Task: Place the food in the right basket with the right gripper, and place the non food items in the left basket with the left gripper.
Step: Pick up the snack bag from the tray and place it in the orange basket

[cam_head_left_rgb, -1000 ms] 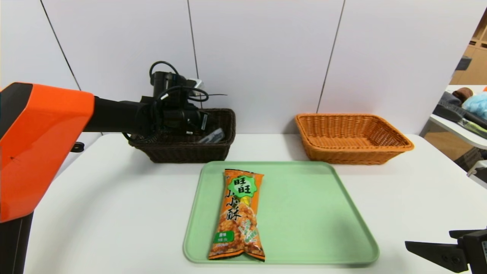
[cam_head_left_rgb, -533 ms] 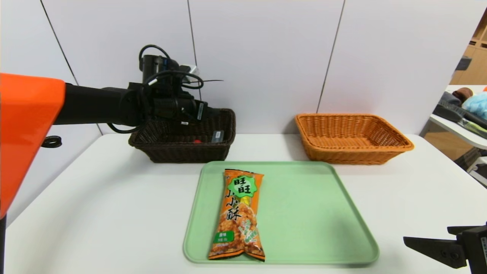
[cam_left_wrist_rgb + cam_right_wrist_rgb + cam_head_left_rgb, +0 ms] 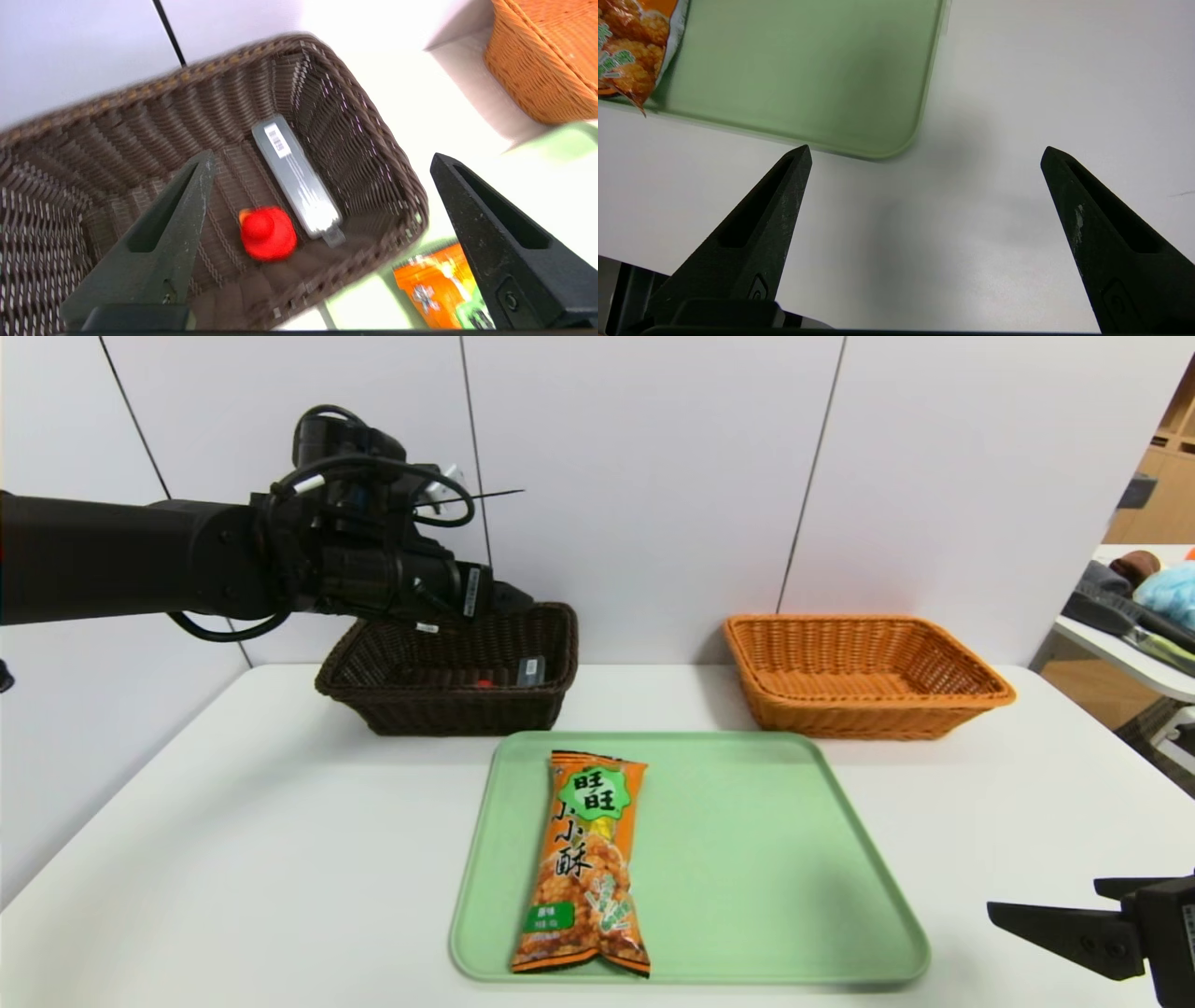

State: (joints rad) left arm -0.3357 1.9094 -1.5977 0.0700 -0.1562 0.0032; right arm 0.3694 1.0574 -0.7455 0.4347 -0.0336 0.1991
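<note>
The bag is long from end to end, so the robot's right gripper should next grab the snack bag across its narrow middle to keep it balanced.
An orange snack bag lies lengthwise on the green tray; its top end also shows in the left wrist view as the snack bag. The dark brown basket at the back left holds a grey flat pack and a small red item. My left gripper hangs open above that basket with nothing between its fingers. The orange basket stands at the back right. My right gripper is open, low over the table by the tray's near right corner.
The white table runs to a white panelled wall behind the baskets. A side table with cloth items stands at the far right.
My left arm has risen and drawn back to the left from inside the brown basket, leaving the grey pack lying there. The right gripper has barely moved.
</note>
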